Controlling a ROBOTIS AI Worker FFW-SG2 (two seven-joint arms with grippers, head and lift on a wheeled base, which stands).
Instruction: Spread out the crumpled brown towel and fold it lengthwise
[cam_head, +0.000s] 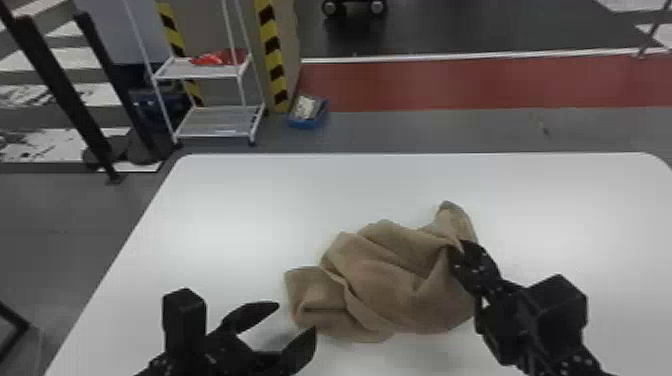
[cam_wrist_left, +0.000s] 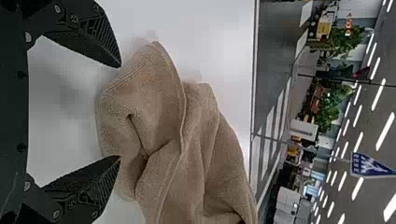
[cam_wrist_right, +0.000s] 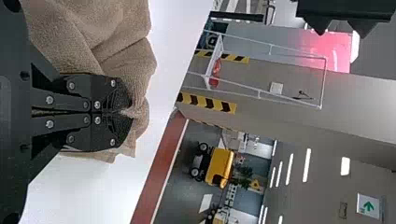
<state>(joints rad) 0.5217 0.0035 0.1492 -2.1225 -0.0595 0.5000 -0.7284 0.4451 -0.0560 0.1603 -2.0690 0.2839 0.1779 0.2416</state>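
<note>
My left gripper is to spread out the crumpled towel for folding, so it should grab the brown towel (cam_head: 395, 275) by its free corner (cam_head: 301, 288) next.
The brown towel (cam_head: 395, 275) lies bunched in loose folds on the white table (cam_head: 240, 200). At its right side my right gripper (cam_head: 457, 247) is closed on a pinch of cloth, with a short flap of towel beyond the fingers. In the right wrist view the right gripper (cam_wrist_right: 123, 112) has its fingertips together on the gathered towel (cam_wrist_right: 126, 56). My left gripper (cam_head: 297, 315) stands open just off the towel's near left corner. In the left wrist view the left gripper (cam_wrist_left: 119, 112) has its fingers wide apart, with the towel's folded end (cam_wrist_left: 140, 107) in front of them.
Beyond the table's far edge stand a white wire shelf (cam_head: 200, 70) with a red item on it and a blue box (cam_head: 307, 112) on the floor. Black posts (cam_head: 65, 95) rise past the table's left side.
</note>
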